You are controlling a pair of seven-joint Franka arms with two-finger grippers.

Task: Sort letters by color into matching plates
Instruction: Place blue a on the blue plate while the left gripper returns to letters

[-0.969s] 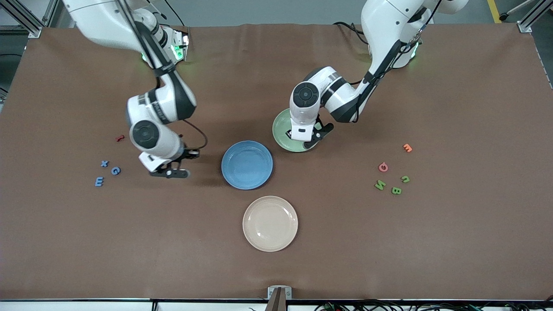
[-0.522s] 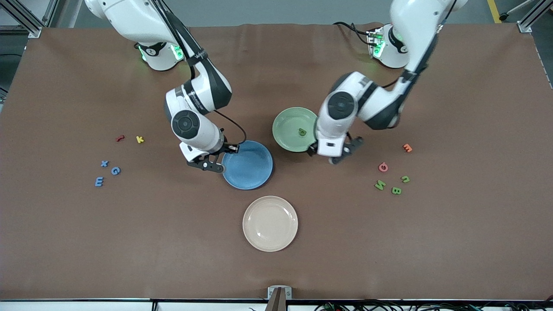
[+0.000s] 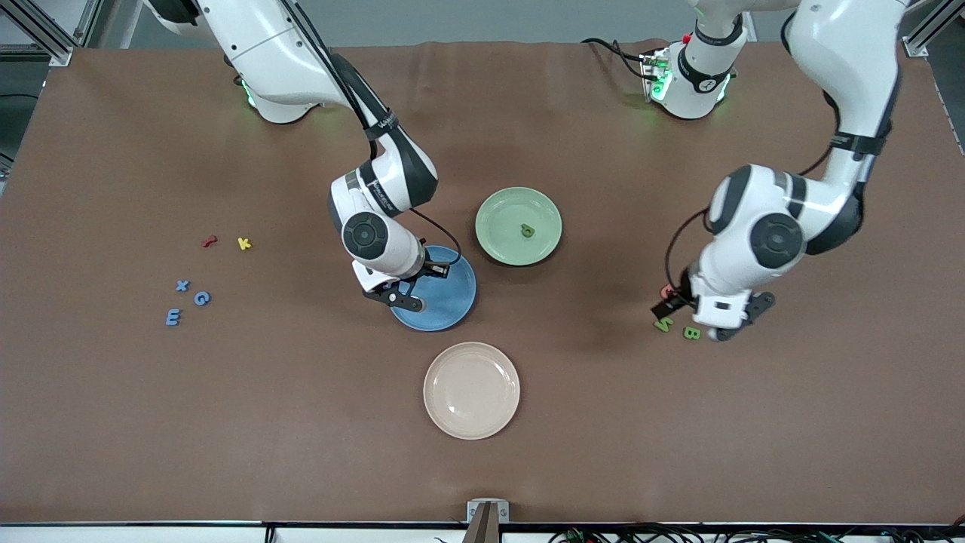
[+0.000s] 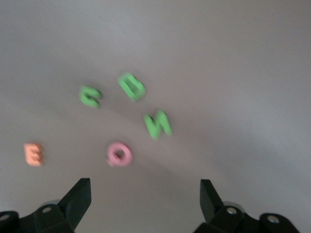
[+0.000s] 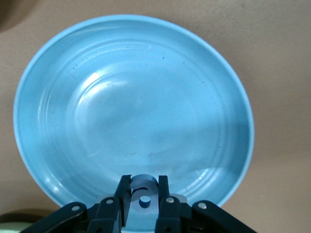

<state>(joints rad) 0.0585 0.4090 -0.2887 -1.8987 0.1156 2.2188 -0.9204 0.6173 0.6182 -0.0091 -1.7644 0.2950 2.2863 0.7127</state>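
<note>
I should open my right gripper. The blue letter is inside the blue plate's rim, so it would lie in the plate.
My right gripper (image 3: 403, 299) hangs over the rim of the blue plate (image 3: 452, 286), shut on a small blue letter (image 5: 143, 194). The right wrist view has the blue plate (image 5: 136, 111) bare below it. One green letter (image 3: 528, 231) lies in the pale green plate (image 3: 501, 215). My left gripper (image 3: 712, 320) is open over a cluster of green letters (image 4: 158, 124) toward the left arm's end; its jaws (image 4: 145, 194) hold nothing. Blue letters X (image 3: 182, 285), G (image 3: 201, 298) and E (image 3: 173, 317) lie toward the right arm's end.
A cream plate (image 3: 471, 390) sits nearer the front camera than the blue plate. A red letter (image 3: 209, 241) and a yellow letter (image 3: 243, 243) lie by the blue ones. A pink letter (image 4: 119, 154) and an orange E (image 4: 33, 154) lie beside the green cluster.
My left gripper opened over the green plate, left a green letter there and swung over the green cluster. My right gripper carried the blue letter over to the blue plate.
</note>
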